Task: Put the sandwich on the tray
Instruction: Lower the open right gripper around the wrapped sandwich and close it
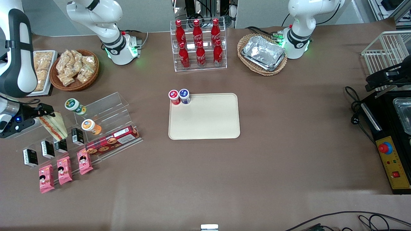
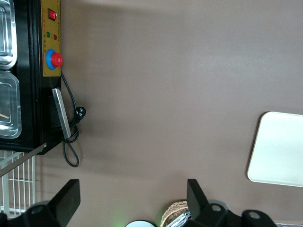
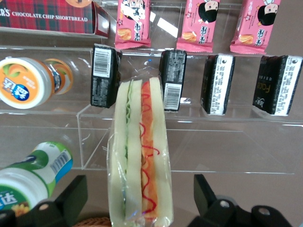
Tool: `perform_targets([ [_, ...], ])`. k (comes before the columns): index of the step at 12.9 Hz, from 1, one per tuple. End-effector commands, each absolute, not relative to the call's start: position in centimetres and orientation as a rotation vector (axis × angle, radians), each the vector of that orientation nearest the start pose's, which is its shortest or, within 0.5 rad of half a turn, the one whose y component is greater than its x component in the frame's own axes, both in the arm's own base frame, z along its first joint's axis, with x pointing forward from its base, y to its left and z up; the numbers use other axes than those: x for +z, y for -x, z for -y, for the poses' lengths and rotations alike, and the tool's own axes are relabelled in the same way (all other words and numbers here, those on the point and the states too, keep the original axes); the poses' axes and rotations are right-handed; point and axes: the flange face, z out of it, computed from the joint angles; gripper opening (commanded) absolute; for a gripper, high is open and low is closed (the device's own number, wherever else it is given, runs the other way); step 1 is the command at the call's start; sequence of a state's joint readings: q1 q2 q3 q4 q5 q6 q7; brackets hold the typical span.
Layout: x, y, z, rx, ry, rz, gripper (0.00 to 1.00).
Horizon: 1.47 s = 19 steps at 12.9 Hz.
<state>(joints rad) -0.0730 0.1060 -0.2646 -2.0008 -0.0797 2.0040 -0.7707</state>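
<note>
My right gripper grabs the sandwich by its outer bread slices [image 3: 141, 203] next, to place the sandwich on the tray.
The sandwich [image 1: 55, 126] is a clear-wrapped wedge of white bread with a red-orange filling stripe. It stands on the clear stepped shelf [image 1: 106, 109] toward the working arm's end of the table. My right gripper [image 1: 45, 112] is at the sandwich, open. In the right wrist view the sandwich [image 3: 140, 161] lies between the two black fingers [image 3: 75, 191], with a gap on each side, and the gripper [image 3: 139, 191] straddles it. The cream-beige tray [image 1: 208, 122] lies flat at the table's middle, and its corner shows in the left wrist view [image 2: 279, 151].
Two small pots [image 1: 179, 96] stand on the tray's corner. The shelf holds a green-lidded pot [image 1: 74, 106], an orange pot [image 1: 91, 126], black cartons [image 1: 48, 148], a cookie box [image 1: 112, 140] and pink snack packets [image 1: 64, 170]. A cola bottle rack [image 1: 199, 45] and snack basket [image 1: 75, 69] stand farther back.
</note>
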Motion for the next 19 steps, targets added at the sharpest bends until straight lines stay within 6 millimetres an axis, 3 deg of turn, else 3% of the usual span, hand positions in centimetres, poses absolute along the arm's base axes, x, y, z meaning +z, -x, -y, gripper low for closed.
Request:
perform_targets([
  [1,38.8,-51.8,18.9,0.187,3.070,0.750,1.00],
  [5,38.3,-51.6,18.9,0.174,3.061,0.787,0.96],
  [11,38.4,-51.6,19.4,0.155,3.020,0.825,0.39],
  [15,43.1,-54.2,18.8,0.169,2.997,0.919,0.39],
  [19,48.8,-58.6,15.6,0.221,2.956,1.052,0.39],
])
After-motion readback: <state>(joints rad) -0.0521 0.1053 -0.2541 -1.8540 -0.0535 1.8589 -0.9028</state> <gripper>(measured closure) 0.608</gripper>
